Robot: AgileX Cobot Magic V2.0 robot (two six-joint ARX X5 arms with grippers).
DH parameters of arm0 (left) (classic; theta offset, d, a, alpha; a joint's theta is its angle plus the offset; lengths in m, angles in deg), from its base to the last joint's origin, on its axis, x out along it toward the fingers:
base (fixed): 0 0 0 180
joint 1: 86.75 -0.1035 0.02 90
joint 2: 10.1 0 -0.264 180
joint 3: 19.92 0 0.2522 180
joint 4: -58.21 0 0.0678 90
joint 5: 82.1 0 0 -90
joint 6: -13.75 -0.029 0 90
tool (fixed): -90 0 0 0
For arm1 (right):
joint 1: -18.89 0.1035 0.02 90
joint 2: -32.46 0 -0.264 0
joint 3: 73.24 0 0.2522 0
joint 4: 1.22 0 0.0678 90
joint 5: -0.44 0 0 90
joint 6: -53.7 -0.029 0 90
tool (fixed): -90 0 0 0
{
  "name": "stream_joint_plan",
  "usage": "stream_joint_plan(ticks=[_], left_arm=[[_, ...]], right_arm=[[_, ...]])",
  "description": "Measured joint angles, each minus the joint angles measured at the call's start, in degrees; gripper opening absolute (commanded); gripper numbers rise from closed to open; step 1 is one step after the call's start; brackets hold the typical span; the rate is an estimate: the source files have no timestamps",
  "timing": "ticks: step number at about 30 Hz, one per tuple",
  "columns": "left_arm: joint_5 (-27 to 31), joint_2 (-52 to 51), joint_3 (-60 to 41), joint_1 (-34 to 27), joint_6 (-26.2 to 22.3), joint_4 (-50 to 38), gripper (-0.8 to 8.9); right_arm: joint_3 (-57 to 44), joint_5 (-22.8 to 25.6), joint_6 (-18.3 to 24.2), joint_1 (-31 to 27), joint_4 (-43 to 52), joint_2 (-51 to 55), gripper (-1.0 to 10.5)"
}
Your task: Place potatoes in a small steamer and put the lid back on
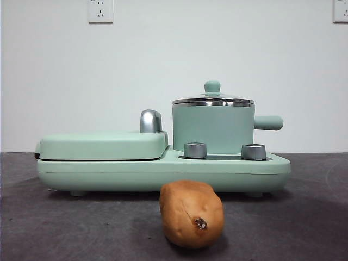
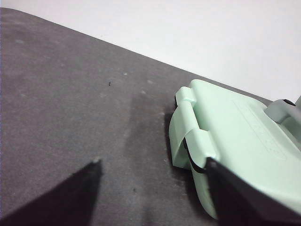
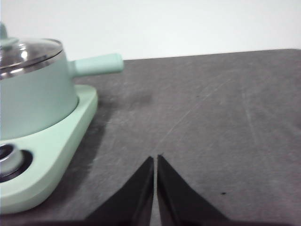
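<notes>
The lid's steel rim (image 1: 213,102) spans the whole steamer and is too wide for my fingers, so my left gripper next needs to grab the lid by its narrow green knob (image 1: 212,87).
An orange-tan potato (image 1: 191,214) with a dark spot at its near end lies on the dark table in front of the mint-green appliance. The small steamer (image 1: 213,128) (image 3: 33,96) stands on the appliance's right side, its stubby handle pointing right. The lid (image 1: 212,99) (image 3: 26,51) with its green knob sits on the steamer. My left gripper (image 2: 153,165) is open above the table beside the appliance's left end. Over bare table to the right of the appliance, my right gripper (image 3: 155,159) is shut on nothing. Neither gripper shows in the front view.
The appliance base (image 1: 163,171) (image 3: 51,155) carries a flat mint-green griddle cover (image 1: 103,145) (image 2: 240,141) with a chrome handle (image 1: 150,120) at the cover's right end, and two silver dials (image 1: 195,150) at the front. A white wall stands behind the table.
</notes>
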Motion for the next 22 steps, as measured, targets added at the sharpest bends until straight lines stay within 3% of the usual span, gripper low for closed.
stream_joint_plan(ticks=[4, 6, 15, 22], left_arm=[[-1.75, 0.0, 0.02, 0.0, 0.13, -0.02, 0.99], [-3.48, 0.0, 0.11, 0.02, 0.24, 0.07, 0.03], [-5.55, 6.56, 10.43, 1.57, 3.74, 2.27, 0.1], [-10.56, 20.24, 25.2, 2.95, 2.51, 9.77, 0.1]], right_arm=[[0.07, -1.6, -0.74, 0.0, -1.16, -0.02, 0.1], [1.22, -1.6, -1.99, 0.02, -3.69, -0.11, 0.1], [16.02, -5.05, -9.84, 0.02, -10.97, -6.8, 0.1], [31.67, -12.72, -10.86, 0.02, -19.69, -17.94, 0.1]])
